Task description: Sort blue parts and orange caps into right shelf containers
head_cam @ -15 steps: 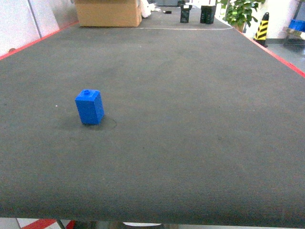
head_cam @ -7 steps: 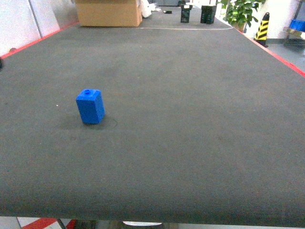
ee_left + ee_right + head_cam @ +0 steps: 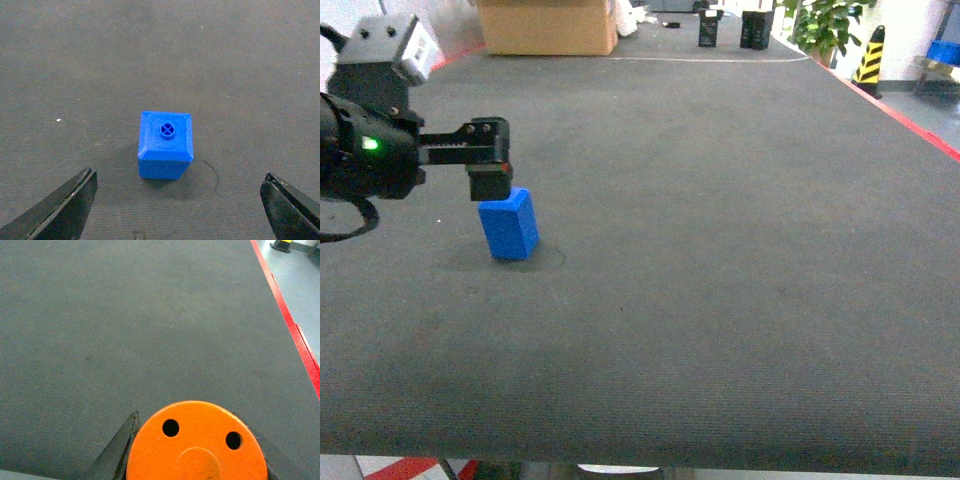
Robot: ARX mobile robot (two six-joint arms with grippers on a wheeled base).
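Note:
The left gripper grabs the blue part by its flat facing sides next, since the top of the blue part has only a small round opening.
A blue part [image 3: 510,230] stands upright on the dark grey table [image 3: 720,250], left of the middle. My left gripper [image 3: 490,182] hangs just above its top, reaching in from the left. In the left wrist view the blue part [image 3: 165,147] shows its round opening, and the left gripper [image 3: 180,176] is open, its black fingertips [image 3: 75,200] wide apart on either side and clear of the blue part. My right gripper [image 3: 196,429] is shut on an orange cap [image 3: 197,452] with two dark holes in its flat top. A shelf with a blue container is partly in view at the back right.
A cardboard box [image 3: 548,27] sits at the table's far end, with black items [image 3: 755,30] and a potted plant [image 3: 825,22] beyond. Red strips [image 3: 920,130] mark the table's edges. A yellow-black bollard [image 3: 868,55] stands off to the right.
My left arm has come into the head view from the left and now hangs over the blue part. The blue part has stayed in place.

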